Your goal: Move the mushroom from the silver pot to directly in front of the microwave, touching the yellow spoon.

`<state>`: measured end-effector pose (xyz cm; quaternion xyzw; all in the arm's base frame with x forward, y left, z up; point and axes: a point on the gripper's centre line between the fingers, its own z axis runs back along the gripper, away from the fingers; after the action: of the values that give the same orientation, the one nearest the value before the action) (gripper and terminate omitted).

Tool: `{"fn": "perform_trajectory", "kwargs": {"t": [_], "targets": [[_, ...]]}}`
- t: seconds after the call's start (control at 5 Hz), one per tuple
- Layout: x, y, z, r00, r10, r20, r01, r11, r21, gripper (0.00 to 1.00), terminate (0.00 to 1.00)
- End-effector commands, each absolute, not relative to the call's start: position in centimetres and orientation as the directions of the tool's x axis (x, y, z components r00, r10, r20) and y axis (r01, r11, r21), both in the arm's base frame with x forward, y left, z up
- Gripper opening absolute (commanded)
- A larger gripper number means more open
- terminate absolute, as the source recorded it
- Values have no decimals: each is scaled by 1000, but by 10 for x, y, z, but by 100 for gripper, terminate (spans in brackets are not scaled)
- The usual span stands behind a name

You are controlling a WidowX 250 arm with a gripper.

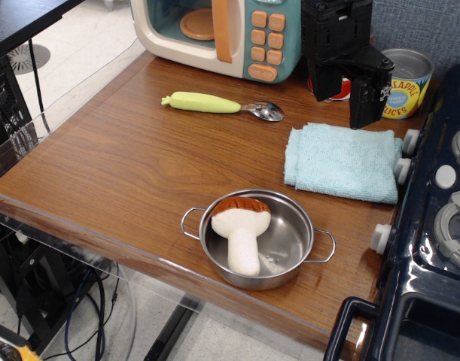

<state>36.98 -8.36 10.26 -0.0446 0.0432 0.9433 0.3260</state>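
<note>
I need to set the mushroom against the yellow spoon (207,102) in front of the microwave, so my gripper needs to grab the mushroom's reddish-brown cap (242,205) next.
The mushroom (242,228) lies in the silver pot (292,239) near the table's front edge, its reddish-brown cap towards the back and its cream stem towards the front. The microwave (264,34) stands at the back of the table. The yellow spoon (207,102) lies in front of it, handle to the left and metal bowl to the right. My black gripper (342,94) hangs at the back right, just right of the microwave and far from the pot. Its fingers stand apart and hold nothing.
A light blue folded cloth (342,162) lies right of the spoon, below the gripper. A pineapple-slices can (407,84) stands behind the gripper. A dark toy stove (440,226) with white knobs lines the right edge. The wooden table (117,165) drops off at the left and front.
</note>
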Motion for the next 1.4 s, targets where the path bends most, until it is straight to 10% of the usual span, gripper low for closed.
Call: {"fn": "perform_trajectory", "kwargs": {"t": [0.0, 0.6, 1.2], "targets": [[370, -84, 103, -783, 611, -112, -619, -784, 52, 100, 0], [328, -62, 122, -809, 575, -124, -574, -818, -42, 100, 0], [274, -24, 88, -818, 575, -31, -568, -814, -126, 100, 0]]}}
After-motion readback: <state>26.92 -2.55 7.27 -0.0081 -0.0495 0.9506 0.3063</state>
